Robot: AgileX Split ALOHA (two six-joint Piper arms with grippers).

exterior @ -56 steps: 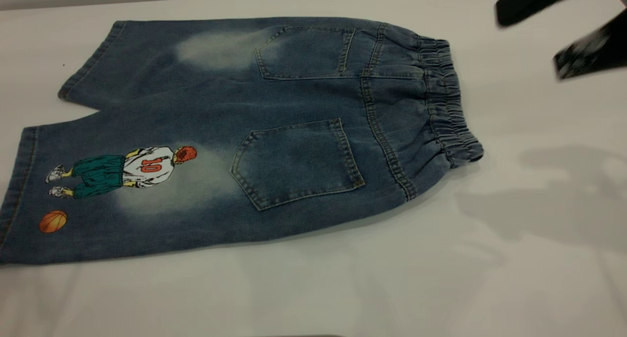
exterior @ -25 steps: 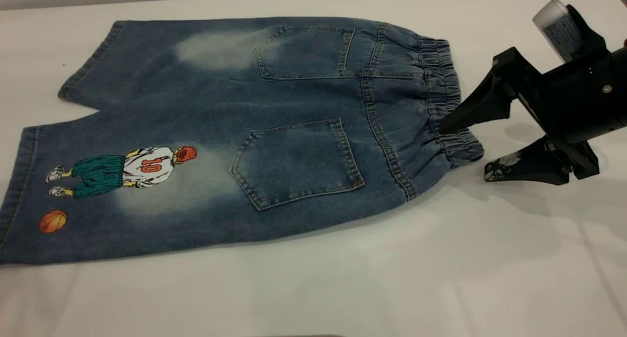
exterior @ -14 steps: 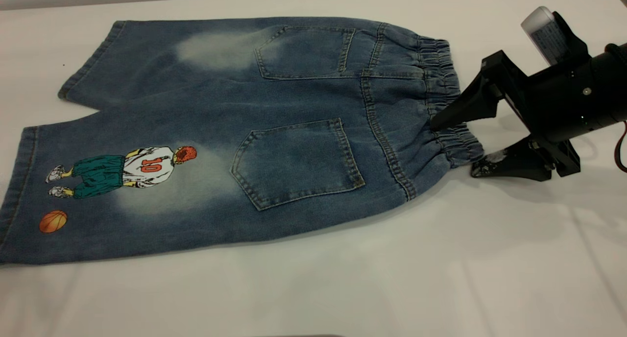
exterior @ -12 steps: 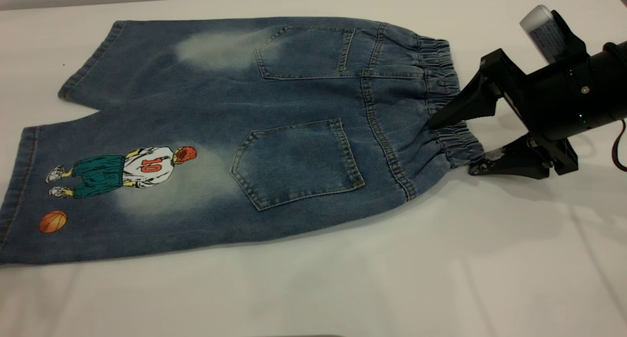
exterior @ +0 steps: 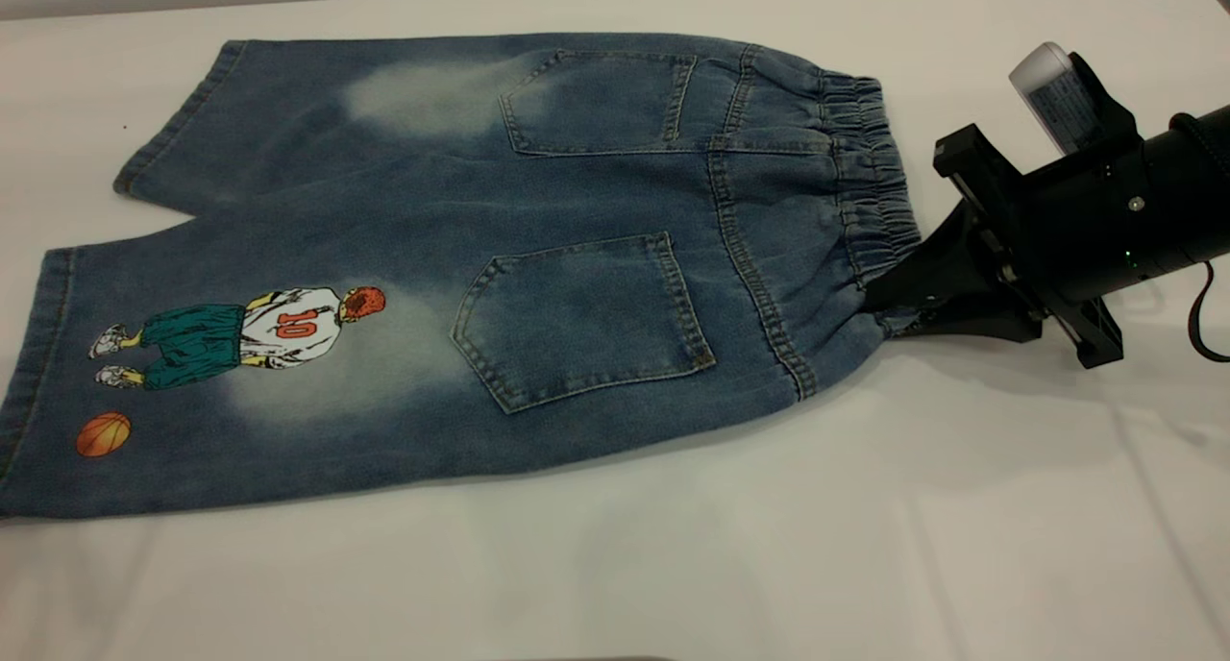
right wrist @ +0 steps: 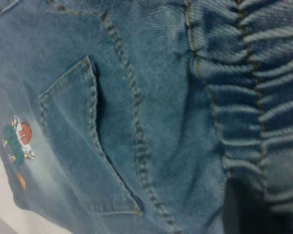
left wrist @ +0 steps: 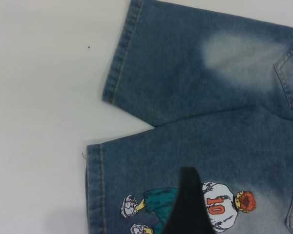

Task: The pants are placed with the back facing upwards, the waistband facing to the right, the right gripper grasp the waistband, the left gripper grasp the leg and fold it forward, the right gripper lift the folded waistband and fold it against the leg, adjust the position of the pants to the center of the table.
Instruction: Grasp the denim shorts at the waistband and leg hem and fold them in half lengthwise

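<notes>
The robot will next grab the hem corner (exterior: 23, 484) beside the basketball with its left gripper, to fold the printed leg over the plain leg (exterior: 271, 125).
The pants (exterior: 538, 257) lie flat on the white table (exterior: 673, 565), back pockets up. Their elastic waistband (exterior: 870, 190) points right. My right gripper (exterior: 889, 304) is at the waistband's near corner with its wedge jaws shut on the gathered denim. In the right wrist view the waistband (right wrist: 254, 97) takes up the right side, and a dark finger (right wrist: 249, 209) presses on it. The printed leg (exterior: 240, 373) lies at the near left. The left gripper is outside the exterior view. In the left wrist view one black finger (left wrist: 185, 204) hangs over the leg's number 10 print (left wrist: 219, 204).
The plain leg (exterior: 288, 113) lies at the far left, its hem (left wrist: 119, 63) close to the printed leg's hem (left wrist: 93, 190). Bare white table surrounds the pants in front and to the right. A black cable (exterior: 1201, 325) trails from the right arm.
My right gripper came in from the right, dropped to the waistband's near corner with jaws apart, then shut on it. The pants have barely shifted.
</notes>
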